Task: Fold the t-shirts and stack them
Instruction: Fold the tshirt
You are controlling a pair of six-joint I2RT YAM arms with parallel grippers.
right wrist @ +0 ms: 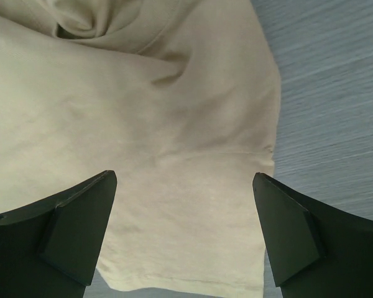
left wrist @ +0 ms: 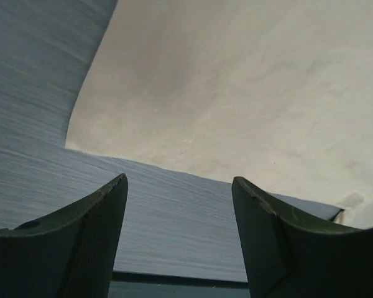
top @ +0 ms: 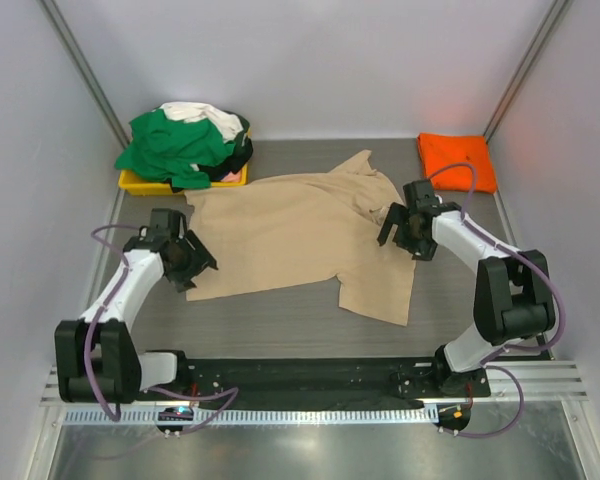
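Note:
The right gripper grabs the tan-beige t-shirt by its outer edge near the sleeve's open end next, to fold that sleeve over the t-shirt's body.
The tan-beige t-shirt (top: 290,235) lies spread on the table in the middle. An orange t-shirt (top: 457,160) lies folded at the back right. Green (top: 170,145), white and black shirts are heaped in the yellow tray. My left gripper (top: 195,268) is open and empty at the shirt's left edge, over bare table; the shirt's corner (left wrist: 248,87) shows just ahead of its fingers (left wrist: 96,223). My right gripper (top: 395,235) is open and empty above the shirt's right side, near the sleeve (right wrist: 186,205).
The yellow tray (top: 140,184) stands at the back left by the wall. Grey walls close in the table on three sides. The arm bases and a black rail (top: 310,375) run along the near edge.

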